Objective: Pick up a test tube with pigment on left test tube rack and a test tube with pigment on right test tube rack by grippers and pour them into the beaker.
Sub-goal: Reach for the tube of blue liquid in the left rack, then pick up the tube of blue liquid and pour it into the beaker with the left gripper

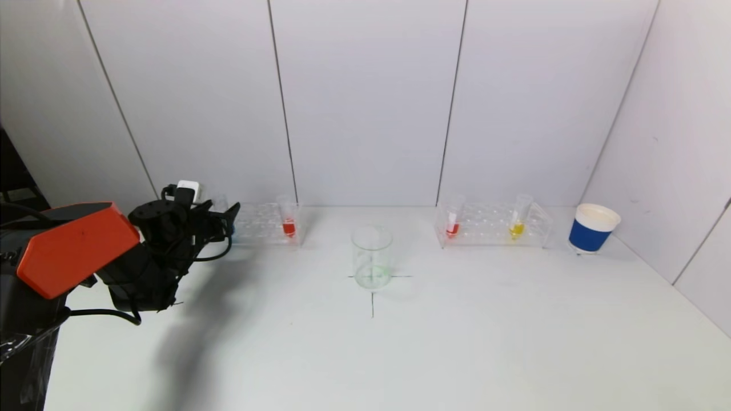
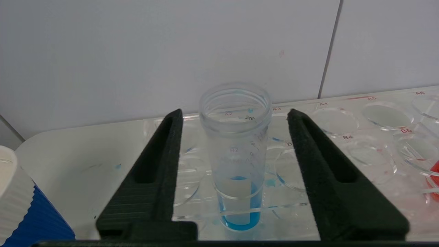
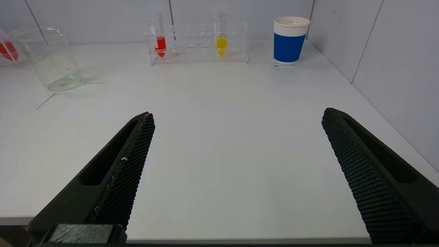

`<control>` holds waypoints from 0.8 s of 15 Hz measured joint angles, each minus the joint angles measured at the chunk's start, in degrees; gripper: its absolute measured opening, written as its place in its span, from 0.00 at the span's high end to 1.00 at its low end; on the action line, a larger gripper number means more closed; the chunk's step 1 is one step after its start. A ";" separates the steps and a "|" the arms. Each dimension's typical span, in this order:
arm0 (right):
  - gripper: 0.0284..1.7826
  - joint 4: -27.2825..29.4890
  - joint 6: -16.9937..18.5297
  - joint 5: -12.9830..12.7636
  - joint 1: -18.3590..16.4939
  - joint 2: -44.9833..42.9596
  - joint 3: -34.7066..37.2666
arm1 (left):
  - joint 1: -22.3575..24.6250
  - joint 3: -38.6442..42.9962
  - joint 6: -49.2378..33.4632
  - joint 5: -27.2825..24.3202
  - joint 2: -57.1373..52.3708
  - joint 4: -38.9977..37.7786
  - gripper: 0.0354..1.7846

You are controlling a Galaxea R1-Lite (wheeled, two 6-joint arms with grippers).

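Observation:
My left gripper grips the test tube by the bare upper body below its rim (image 2: 236,152) next, since the rack encloses the test tube's lower half.
My left gripper (image 2: 234,115) is open at the left rack (image 1: 260,224), its fingers on either side of a clear test tube with blue pigment (image 2: 236,161) that stands in the rack, not touching it. The same rack holds a tube with red pigment (image 1: 288,220). The right rack (image 1: 491,225) holds a red-pigment tube (image 1: 453,221) and a yellow-pigment tube (image 1: 518,220). The glass beaker (image 1: 372,257) stands at the table's middle on a black cross mark. My right gripper (image 3: 236,115) is open and empty over the table's near edge, out of the head view.
A blue and white paper cup (image 1: 592,228) stands right of the right rack near the side wall. Another blue and white cup (image 2: 20,206) is close beside my left gripper. White wall panels close the back and right.

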 joint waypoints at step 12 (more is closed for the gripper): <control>0.01 0.00 0.00 0.00 0.00 0.00 0.00 | 0.00 0.35 -0.02 0.02 -0.24 -0.06 0.76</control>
